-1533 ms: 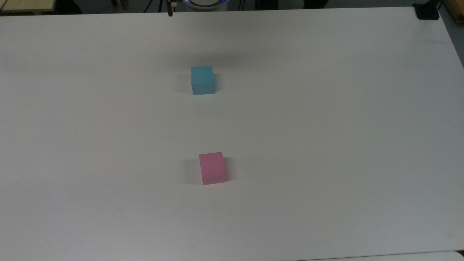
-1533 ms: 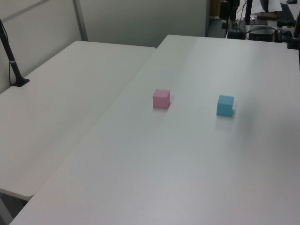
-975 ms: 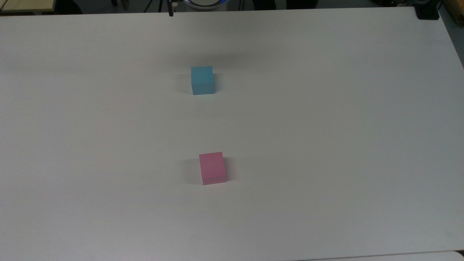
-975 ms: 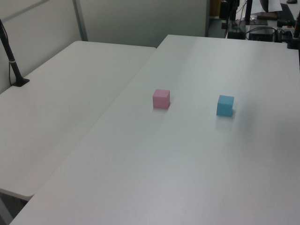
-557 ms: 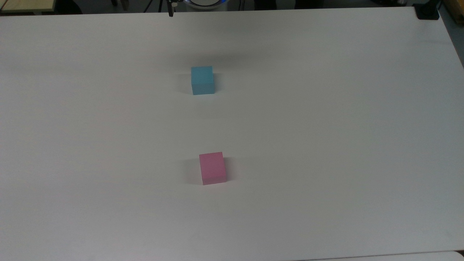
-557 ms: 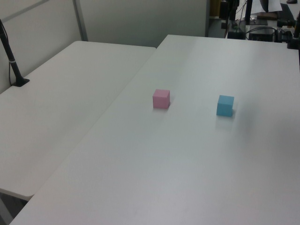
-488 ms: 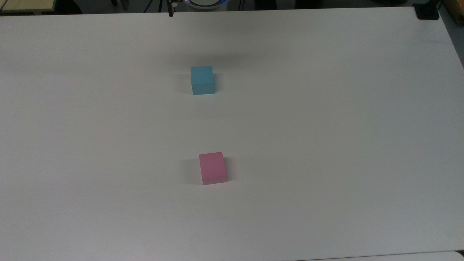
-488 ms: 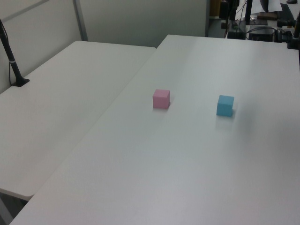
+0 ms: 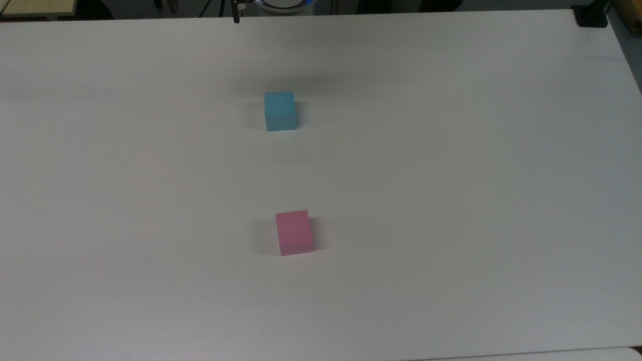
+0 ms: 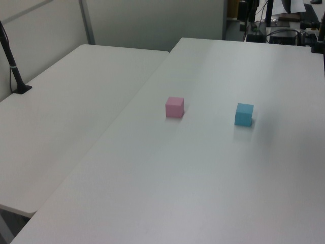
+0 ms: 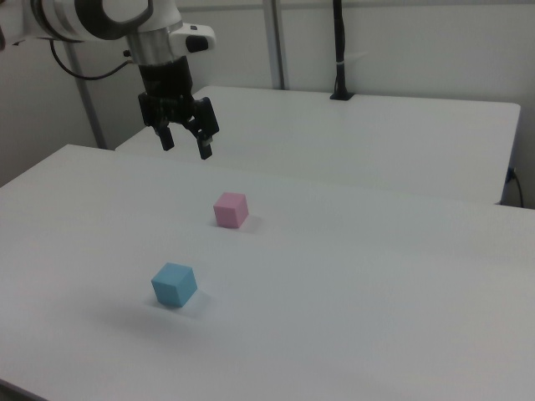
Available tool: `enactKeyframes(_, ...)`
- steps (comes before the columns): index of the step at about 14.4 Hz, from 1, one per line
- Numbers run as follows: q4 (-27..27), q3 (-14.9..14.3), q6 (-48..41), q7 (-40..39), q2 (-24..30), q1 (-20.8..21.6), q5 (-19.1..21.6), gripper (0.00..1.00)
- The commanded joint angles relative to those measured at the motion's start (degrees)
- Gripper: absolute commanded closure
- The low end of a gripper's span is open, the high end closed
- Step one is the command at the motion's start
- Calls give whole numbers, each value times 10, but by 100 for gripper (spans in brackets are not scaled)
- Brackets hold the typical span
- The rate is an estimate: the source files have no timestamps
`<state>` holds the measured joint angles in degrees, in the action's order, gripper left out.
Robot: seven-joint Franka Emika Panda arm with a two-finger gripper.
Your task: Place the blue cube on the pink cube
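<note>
I should next pick up the blue cube by its opposite sides, and then stack it on the pink cube.
The blue cube rests on the white table. The pink cube lies apart from it, nearer the top view's bottom edge. In the right view my gripper hangs open and empty high above the table. There it is up and to the left of the pink cube, well above the blue cube. A soft shadow falls on the table just behind the blue cube in the top view.
A second white table adjoins this one along a seam. A black post stands on that second table. A black clamp grips the top view's upper right table corner. Dark equipment lies beyond the far edge.
</note>
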<state>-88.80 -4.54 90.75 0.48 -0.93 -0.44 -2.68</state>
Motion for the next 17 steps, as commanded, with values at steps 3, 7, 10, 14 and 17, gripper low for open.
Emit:
enactKeyframes(3,-16,-1,14,-10,5,11,4,0)
enactKeyframes(7,-30,9,14,-19,5,11,3,0)
enactKeyframes(10,-59,38,14,-26,5,11,2,0)
enactKeyframes(14,-100,63,34,-22,5,13,1,0)
enactKeyframes(17,-120,70,29,-21,9,20,2,0)
